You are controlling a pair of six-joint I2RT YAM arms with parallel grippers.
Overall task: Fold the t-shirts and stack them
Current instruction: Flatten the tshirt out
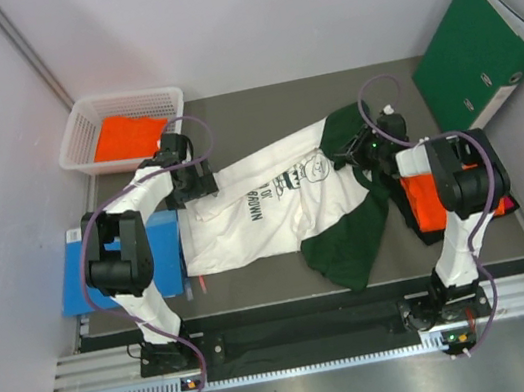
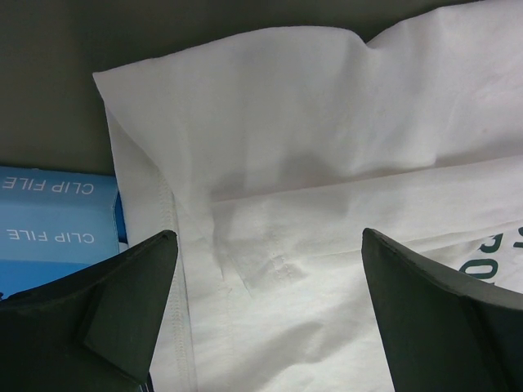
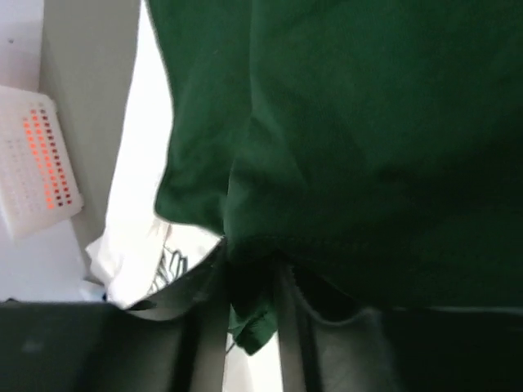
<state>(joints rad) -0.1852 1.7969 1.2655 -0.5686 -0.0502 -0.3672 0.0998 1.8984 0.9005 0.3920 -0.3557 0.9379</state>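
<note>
My left gripper should go down to the hem before it closes on the folded white hem, because its fingers are still above the cloth (image 3: 253,322).
A white t-shirt (image 1: 265,211) with dark green sleeves (image 1: 350,236) and a dark chest print lies spread across the middle of the table. My left gripper (image 1: 196,182) is open and hovers over its white hem corner (image 2: 270,147), with cloth between the fingers (image 2: 139,294) but no grip. My right gripper (image 1: 362,152) is at the far green sleeve. In the right wrist view this gripper (image 3: 249,286) is shut on a bunched fold of green cloth (image 3: 253,322). An orange t-shirt (image 1: 128,136) lies in a basket. Another orange one (image 1: 423,200) lies folded under my right arm.
The white mesh basket (image 1: 79,137) stands at the back left. A green binder (image 1: 475,52) leans at the back right. A blue clip file (image 1: 166,254) lies at the left beside the shirt's hem, its label readable in the left wrist view (image 2: 49,220).
</note>
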